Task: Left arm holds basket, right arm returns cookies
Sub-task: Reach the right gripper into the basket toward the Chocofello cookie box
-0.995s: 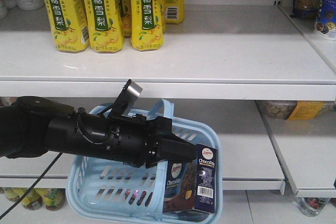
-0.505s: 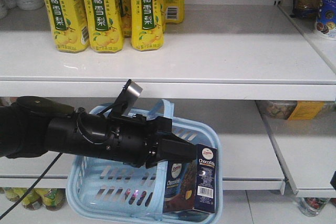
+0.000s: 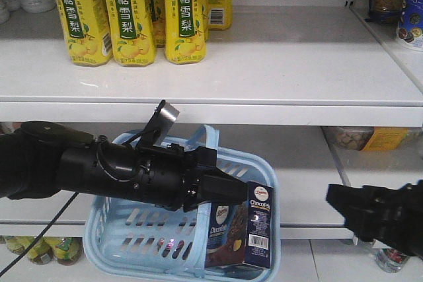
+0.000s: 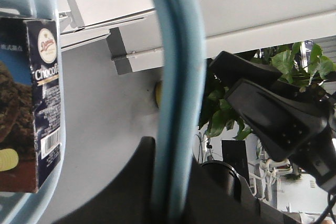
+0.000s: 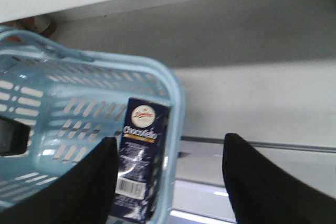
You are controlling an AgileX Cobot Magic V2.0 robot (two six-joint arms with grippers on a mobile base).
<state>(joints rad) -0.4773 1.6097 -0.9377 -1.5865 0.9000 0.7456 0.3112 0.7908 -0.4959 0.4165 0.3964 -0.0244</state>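
Note:
My right gripper picks up the navy box by its sides around the Chocofello lettering (image 3: 260, 206) next, then returns the cookies to the shelf.
The light blue basket (image 3: 125, 249) hangs in front of the lower shelf. My left gripper (image 3: 228, 189) is shut on its swing handle (image 4: 178, 77), which runs down between the jaws of the left gripper (image 4: 170, 192). The cookies (image 3: 248, 226), a dark navy box, stand upright in the basket's right corner, barcode side showing, and also appear as the cookies (image 4: 31, 108) and the cookies (image 5: 139, 156). My right gripper (image 3: 337, 206) is at the lower right, apart from the basket and level with the box. In its wrist view the right gripper (image 5: 169, 139) is open beside the basket (image 5: 79, 77), with nothing between its fingers.
Yellow drink cartons (image 3: 132, 14) stand on the upper white shelf (image 3: 264, 104), just above the left arm. Jars (image 3: 410, 4) and packets (image 3: 370, 138) sit on the right-hand shelves. A lower shelf (image 3: 310, 170) lies behind the basket. A green plant (image 4: 294, 66) stands behind the right arm.
The right gripper has come into the front view from the lower right and moved left toward the basket. The left arm, basket and cookies have stayed in place.

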